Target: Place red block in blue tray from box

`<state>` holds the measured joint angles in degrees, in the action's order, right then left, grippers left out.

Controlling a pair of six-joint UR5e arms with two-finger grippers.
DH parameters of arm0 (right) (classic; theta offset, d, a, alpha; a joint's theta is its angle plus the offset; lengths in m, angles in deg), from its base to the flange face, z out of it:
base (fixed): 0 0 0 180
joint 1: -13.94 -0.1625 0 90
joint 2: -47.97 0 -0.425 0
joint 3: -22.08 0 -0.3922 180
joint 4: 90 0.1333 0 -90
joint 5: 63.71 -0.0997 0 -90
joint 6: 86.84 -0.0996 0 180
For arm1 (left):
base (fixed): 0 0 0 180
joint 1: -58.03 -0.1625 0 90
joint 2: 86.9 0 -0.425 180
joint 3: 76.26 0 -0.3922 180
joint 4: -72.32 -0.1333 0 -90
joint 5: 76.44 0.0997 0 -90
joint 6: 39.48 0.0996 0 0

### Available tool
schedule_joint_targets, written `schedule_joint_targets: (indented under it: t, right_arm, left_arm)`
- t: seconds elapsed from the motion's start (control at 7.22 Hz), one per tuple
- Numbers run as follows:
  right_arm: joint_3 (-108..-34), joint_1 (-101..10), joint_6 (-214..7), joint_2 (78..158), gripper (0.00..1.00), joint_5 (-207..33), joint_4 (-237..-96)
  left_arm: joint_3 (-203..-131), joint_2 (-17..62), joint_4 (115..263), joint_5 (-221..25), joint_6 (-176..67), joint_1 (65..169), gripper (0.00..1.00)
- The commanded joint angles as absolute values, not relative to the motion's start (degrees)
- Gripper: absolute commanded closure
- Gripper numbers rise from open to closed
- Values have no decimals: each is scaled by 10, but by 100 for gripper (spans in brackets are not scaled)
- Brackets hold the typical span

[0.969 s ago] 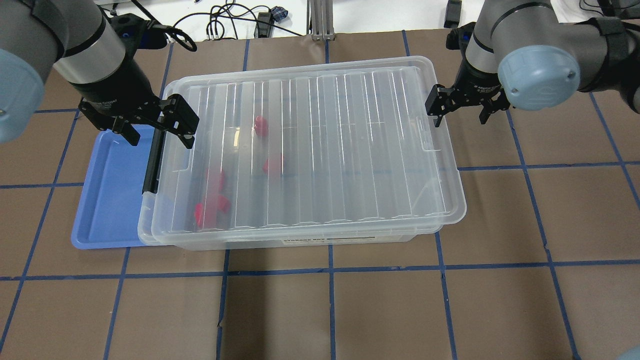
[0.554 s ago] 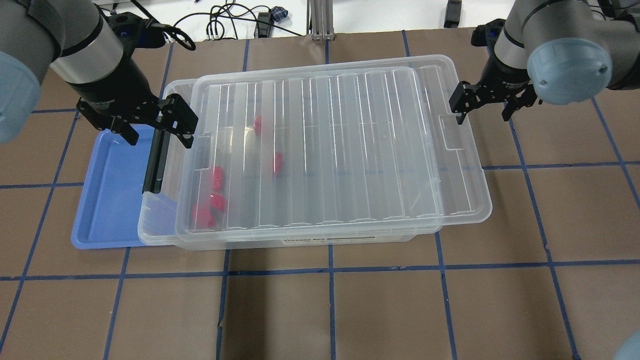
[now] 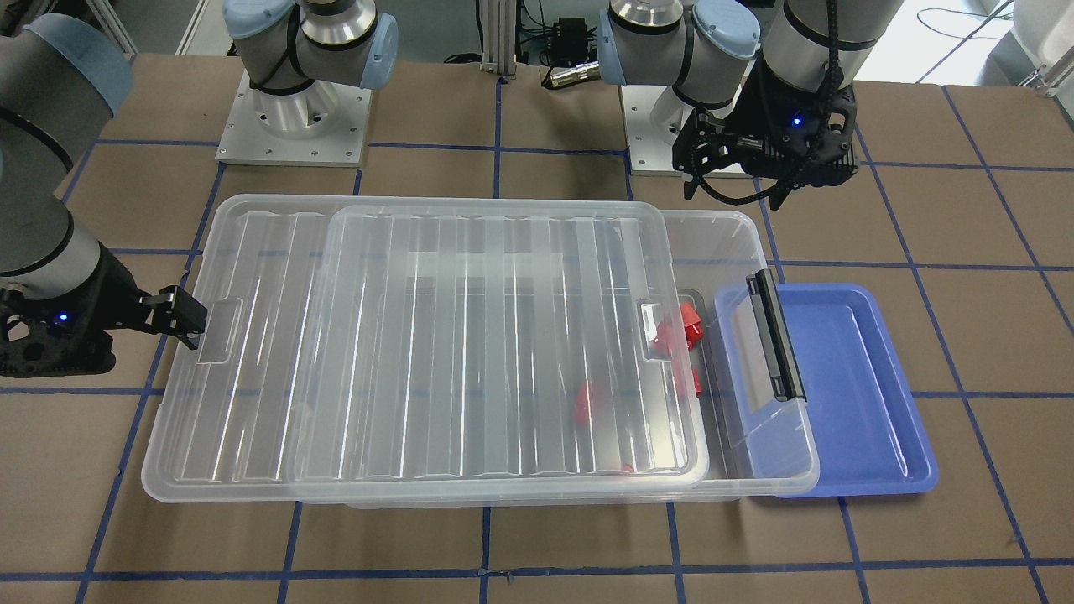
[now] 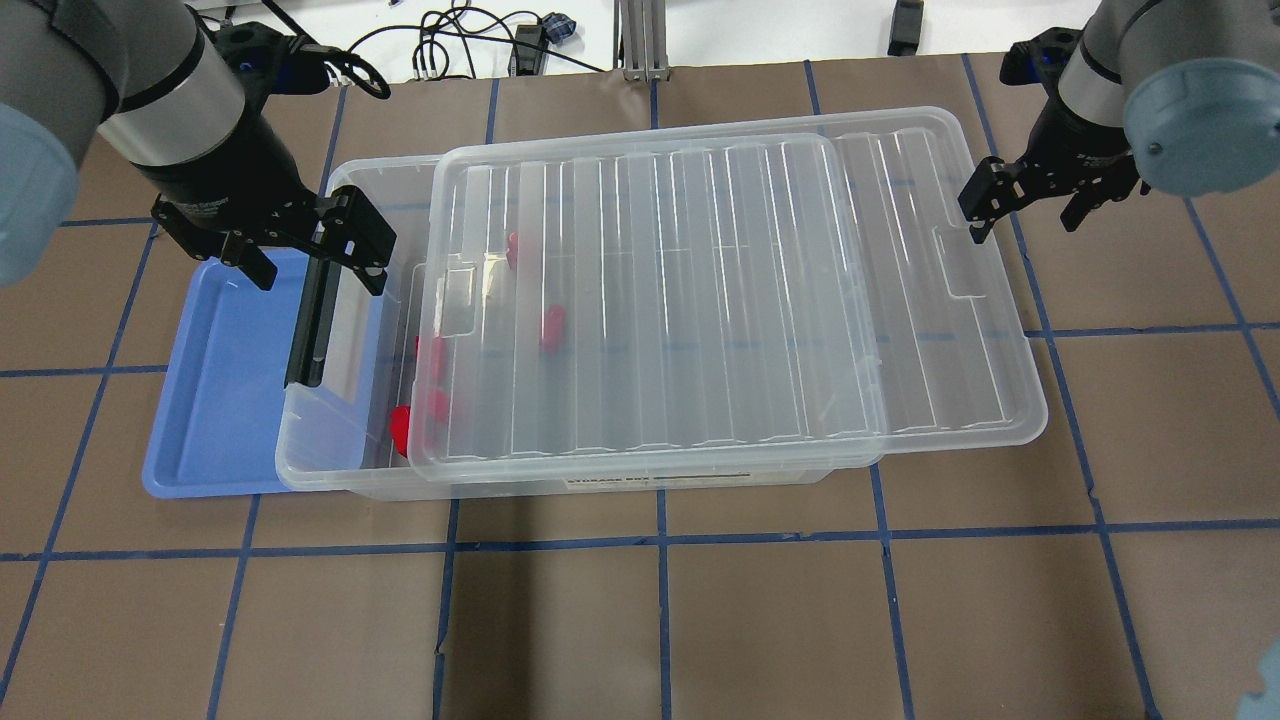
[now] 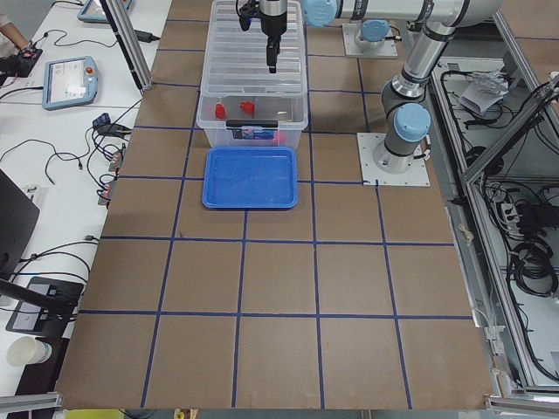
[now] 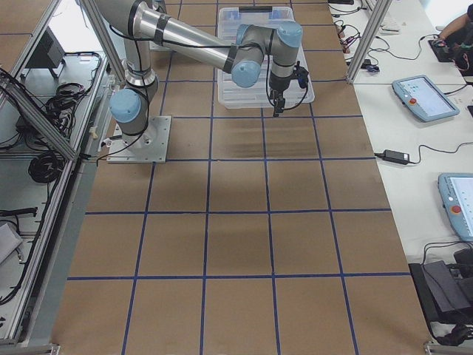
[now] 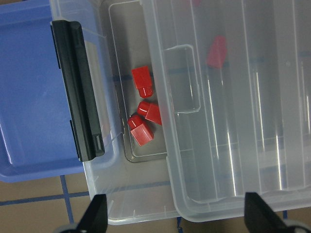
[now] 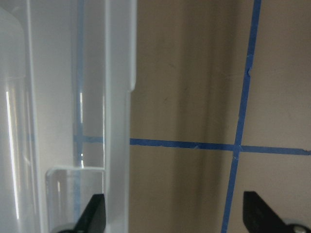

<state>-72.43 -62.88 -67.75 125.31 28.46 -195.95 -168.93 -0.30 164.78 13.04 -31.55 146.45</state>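
Note:
I next need to grip the red block with my left gripper by the flat sides of its square body (image 7: 141,76), because the red block has a round knob (image 7: 146,91) on one end.
The clear box (image 4: 320,470) stands mid-table, its black latch bar (image 4: 312,320) at the left end. Its ribbed lid (image 4: 700,300) lies shifted right, so the left end is uncovered. Several red blocks (image 7: 142,82) lie at that end; some (image 4: 550,325) show through the lid. The blue tray (image 4: 220,380) lies against the box's left end and holds nothing. My left gripper (image 4: 312,265) is open and empty above the latch end. My right gripper (image 4: 1030,210) is open and straddles the lid's right rim, with one finger (image 8: 95,213) over the lid's handle notch.
The lid (image 3: 470,335) overhangs the box's right end above the brown paper with blue tape lines. The box's left end partly overlaps the tray (image 3: 847,377). Cables and a metal post (image 4: 640,40) sit beyond the far edge.
The lid has slid to the right along with my right gripper, uncovering the box's left end and some red blocks. My left gripper has not moved.

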Motion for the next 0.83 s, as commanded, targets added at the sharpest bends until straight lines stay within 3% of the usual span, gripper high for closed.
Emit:
schedule_joint_targets:
  t: [0.0,0.69]
  right_arm:
    - [-725,-594,-616,1253,0,285,-1958]
    - [-723,-552,-530,1252,0,308,-1967]
  left_arm:
    - [-1689,-2,1648,130,-317,1465,0]
    - [-1687,-1,1648,130,-317,1465,0]
